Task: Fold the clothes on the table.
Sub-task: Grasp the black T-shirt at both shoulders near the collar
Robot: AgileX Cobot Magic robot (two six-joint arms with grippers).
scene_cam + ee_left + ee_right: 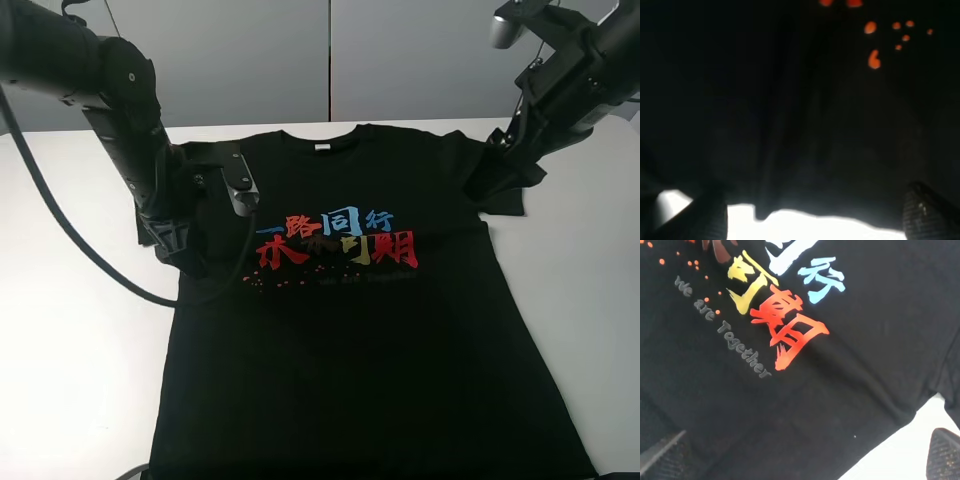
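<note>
The shirt's side edge (pixel 176 308) and the white table are below my left gripper's fingers, so I should move that gripper lower before it closes on the black T-shirt (pixel 370 330).
The black T-shirt (pixel 370 330) lies flat and face up on the white table (pixel 70 330), collar at the far side, with red, blue and yellow characters (pixel 335 240) on the chest. My left gripper (pixel 190 250) is low over the shirt's left side by the sleeve. In the left wrist view (pixel 817 197) its fingers (pixel 710 217) stand wide apart over dark cloth (pixel 790 100), with nothing between them. My right gripper (pixel 500 175) is over the right sleeve. In the right wrist view (pixel 807 437) it is open and empty above the shirt's print (pixel 785 325).
A black cable (pixel 60 230) loops from the left arm across the table's left side. Bare table shows left and right of the shirt. A grey wall panel (pixel 330 60) stands behind the table's far edge.
</note>
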